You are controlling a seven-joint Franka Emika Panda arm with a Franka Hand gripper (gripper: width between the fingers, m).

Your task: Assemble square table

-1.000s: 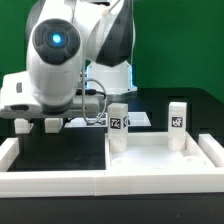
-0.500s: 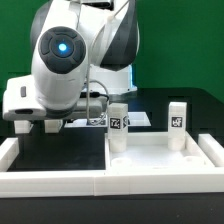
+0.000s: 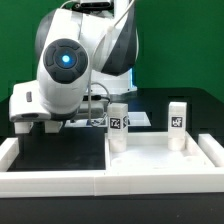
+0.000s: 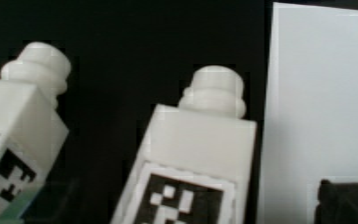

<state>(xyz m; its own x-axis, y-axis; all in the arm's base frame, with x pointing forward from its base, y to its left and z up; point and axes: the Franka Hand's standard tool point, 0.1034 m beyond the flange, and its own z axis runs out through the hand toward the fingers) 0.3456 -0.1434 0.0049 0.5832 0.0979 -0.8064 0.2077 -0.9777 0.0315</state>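
Observation:
My gripper's fingers reach down on both sides of the near leg [image 4: 185,175], beside the flat white surface, so my gripper should close on that leg now.
The white square tabletop [image 3: 160,160] lies on the exterior view's right. Two white tagged legs [image 3: 118,126] [image 3: 177,123] stand upright on its far corners. My gripper [image 3: 38,126] is open just over the black table on the exterior view's left, its fingers not yet closed. In the wrist view two more legs [image 4: 25,110] [image 4: 202,140] lie side by side on the black surface, their rounded tips pointing away and their tags facing up. One dark fingertip [image 4: 345,195] shows next to a flat white surface [image 4: 327,80]. One leg is between the fingers.
A long white rail [image 3: 50,181] runs along the front and up the left side [image 3: 8,150], fencing in the work area. Small tagged pieces [image 3: 97,120] lie behind, partly hidden by the arm. A green wall stands at the back.
The arm's upper body has swung toward the exterior view's right and the hand has shifted slightly the same way. The gripper stays open and the parts have not moved.

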